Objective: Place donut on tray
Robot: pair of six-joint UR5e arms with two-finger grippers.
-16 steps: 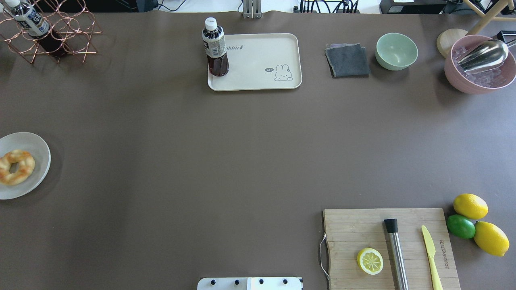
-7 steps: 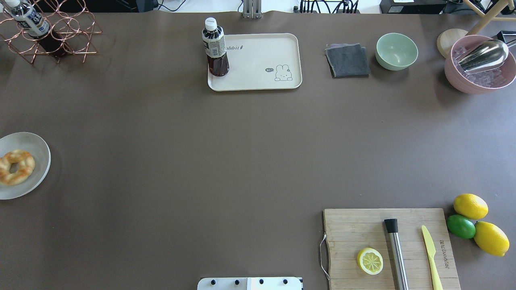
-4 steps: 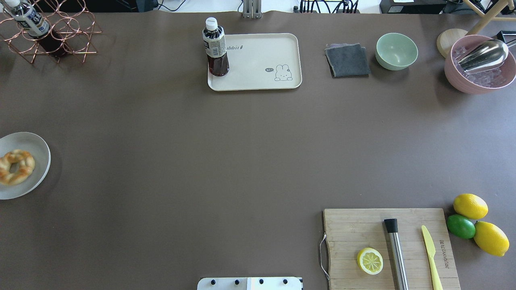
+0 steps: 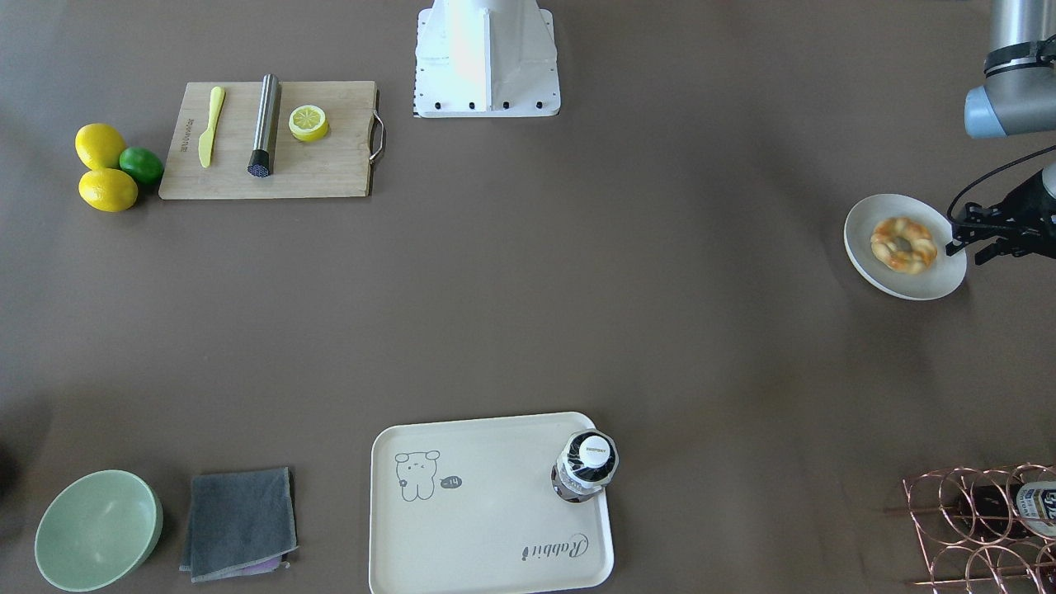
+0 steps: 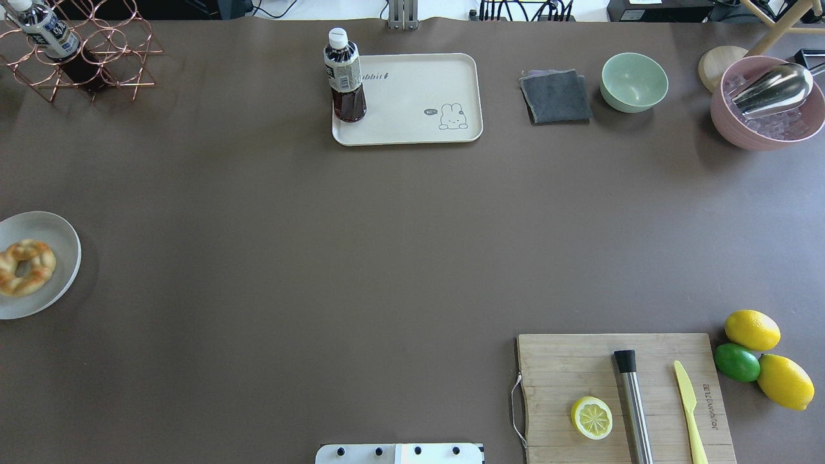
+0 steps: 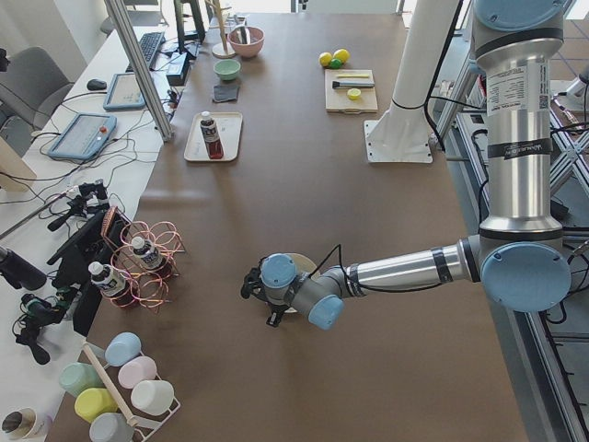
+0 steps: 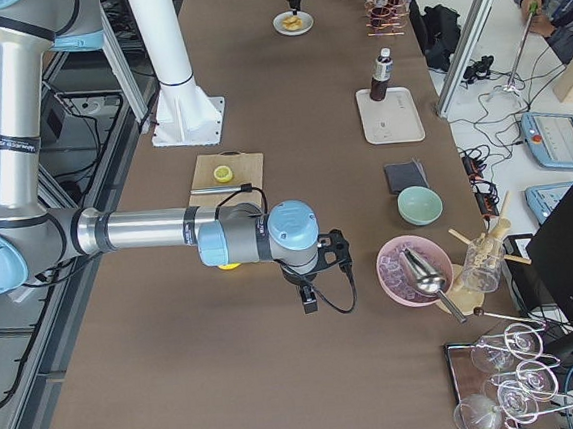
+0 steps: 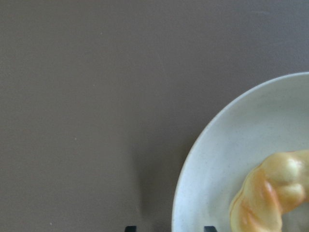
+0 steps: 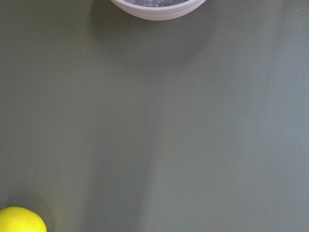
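I should grab the plate by its rim [image 4: 964, 266] with my left gripper next. Then I can carry the donut over to my right gripper.
The donut [image 5: 26, 267] lies on a round off-white plate [image 5: 61, 258] at the table's left edge; it also shows in the front-facing view [image 4: 903, 244] and partly in the left wrist view [image 8: 270, 193]. My left gripper [image 4: 961, 239] hovers at the plate's outer rim, beside the donut and not touching it. Its two fingertips [image 8: 130, 228] stand apart, so it is open and empty. The cream rabbit tray [image 5: 419, 84] sits at the far middle, with a dark drink bottle [image 5: 345, 77] on its left end. My right gripper [image 7: 308, 293] hangs near the pink bowl; I cannot tell its state.
A wooden cutting board [image 5: 567, 367] holds a lemon half [image 5: 591, 417], a metal muddler and a yellow knife. Lemons and a lime [image 5: 737, 362] lie beside it. A grey cloth [image 5: 555, 96], a green bowl [image 5: 634, 82], a pink ice bowl [image 5: 767, 103] and a copper bottle rack [image 5: 84, 51] line the far edge.
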